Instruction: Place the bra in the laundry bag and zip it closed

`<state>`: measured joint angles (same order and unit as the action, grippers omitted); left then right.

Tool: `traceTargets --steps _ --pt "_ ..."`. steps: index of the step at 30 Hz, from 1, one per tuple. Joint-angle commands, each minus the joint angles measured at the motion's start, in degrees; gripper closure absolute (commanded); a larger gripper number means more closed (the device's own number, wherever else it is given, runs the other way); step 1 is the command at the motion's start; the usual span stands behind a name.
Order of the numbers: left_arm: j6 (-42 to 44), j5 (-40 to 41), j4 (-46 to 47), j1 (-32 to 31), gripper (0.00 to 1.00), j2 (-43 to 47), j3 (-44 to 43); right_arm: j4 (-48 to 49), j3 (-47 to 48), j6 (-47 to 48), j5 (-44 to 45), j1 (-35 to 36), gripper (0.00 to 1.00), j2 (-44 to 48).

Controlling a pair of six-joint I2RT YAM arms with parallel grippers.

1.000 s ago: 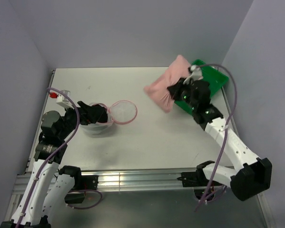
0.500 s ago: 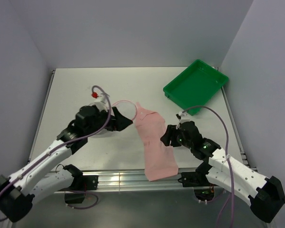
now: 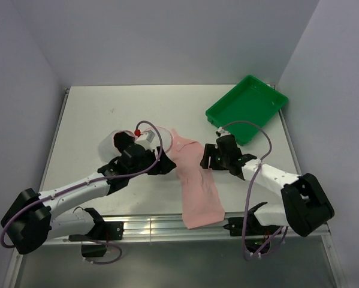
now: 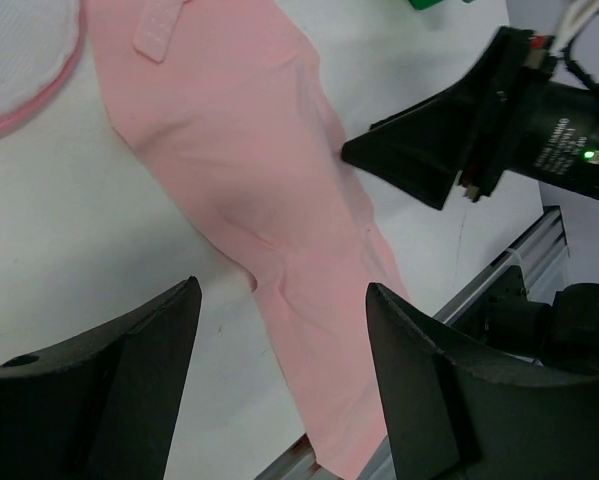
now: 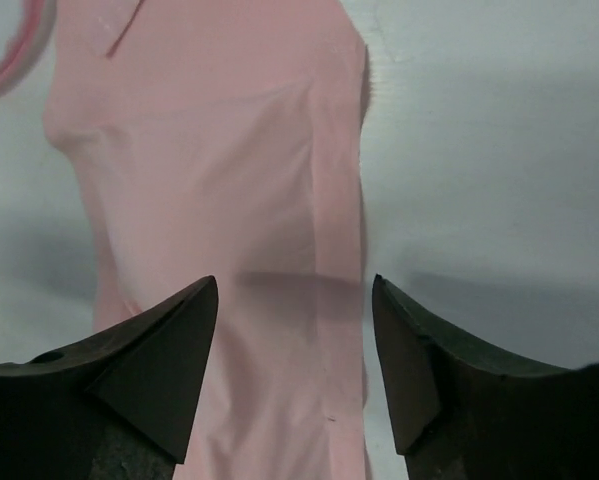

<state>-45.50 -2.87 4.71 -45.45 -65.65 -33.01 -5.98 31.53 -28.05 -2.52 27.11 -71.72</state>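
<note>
The bra's long edge away from the laundry bag needs to be grabbed next by my right gripper, so the opposite edge stays free to hand to my left gripper.
The pink garment (image 3: 194, 180) lies flat and stretched out on the table, its near end hanging over the front edge. The laundry bag (image 3: 157, 128), white mesh with a pink rim, sits at the bra's far left end and is mostly in view beside my left arm. In the left wrist view the laundry bag (image 4: 19, 60) shows at top left. My left gripper (image 3: 169, 163) is open at the bra's left edge, hovering over the bra (image 4: 249, 170). My right gripper (image 3: 203, 161) is open at its right edge, over the bra (image 5: 219, 200). Neither holds anything.
A green tray (image 3: 248, 108) stands at the back right of the table. The metal rail (image 3: 167, 225) runs along the front edge under the bra's end. My right gripper's fingers (image 4: 429, 150) point toward the left wrist camera across the bra.
A second ago my right gripper held the bunched bra over the green tray. It has let go and the bra now lies stretched on the table. Both arms have closed in on its sides.
</note>
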Motion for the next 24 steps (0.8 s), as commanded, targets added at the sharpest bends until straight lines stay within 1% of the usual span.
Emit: traceTargets --steps 1,7,8,9,10,12,13,14,15,17,18,20,24 --pt "-0.74 1.56 5.22 -1.13 0.27 -0.8 0.58 5.71 2.05 0.63 -4.77 -0.22 0.29 -3.06" --pt "-0.3 1.03 5.05 -1.75 0.27 -0.71 1.46 11.69 -1.02 -1.91 -11.53 -0.22 0.29 -6.41" --pt "-0.12 1.2 4.78 -1.83 0.27 -0.36 1.55 12.82 -1.47 -2.61 -11.71 -0.22 0.3 -6.76" --pt "0.05 1.29 4.43 -1.92 0.27 0.25 1.72 13.53 -1.82 -2.88 -11.97 -0.22 0.33 -7.11" --pt "0.23 1.47 4.17 -2.1 0.27 0.52 1.99 14.15 -2.17 -3.15 -11.8 -0.22 0.5 -7.64" --pt "0.58 1.47 2.77 -2.27 0.27 0.96 2.25 14.5 -2.44 -4.2 -10.31 -0.22 0.75 -7.73" --pt "0.76 1.38 2.24 -2.36 0.27 1.05 2.51 14.85 -2.61 -4.46 -9.79 -0.31 0.83 -6.86" --pt "0.93 0.77 1.62 -2.54 0.26 1.05 2.78 15.2 -2.7 -5.08 -8.74 -0.31 0.94 -6.07" --pt "1.11 0.16 1.44 -2.62 0.24 1.05 3.04 15.47 -2.79 -5.34 -8.12 -0.31 0.99 -4.06" --pt "1.72 -1.16 1.18 -2.97 0.22 0.61 3.75 16.69 -3.22 -6.3 -7.41 -0.39 1.0 -1.68" --pt "1.9 -2.3 0.83 -3.15 0.2 0.26 3.83 17.31 -3.49 -6.83 -7.32 -0.31 1.0 1.29" --pt "1.99 -3.1 1.09 -3.59 0.18 0.17 4.62 17.67 -3.84 -8.5 -6.79 -0.31 1.0 4.38" --pt "1.64 -5.47 5.56 -4.2 0.13 2.09 6.65 15.92 -2.88 -10.53 -7.05 -0.31 1.0 13.77"
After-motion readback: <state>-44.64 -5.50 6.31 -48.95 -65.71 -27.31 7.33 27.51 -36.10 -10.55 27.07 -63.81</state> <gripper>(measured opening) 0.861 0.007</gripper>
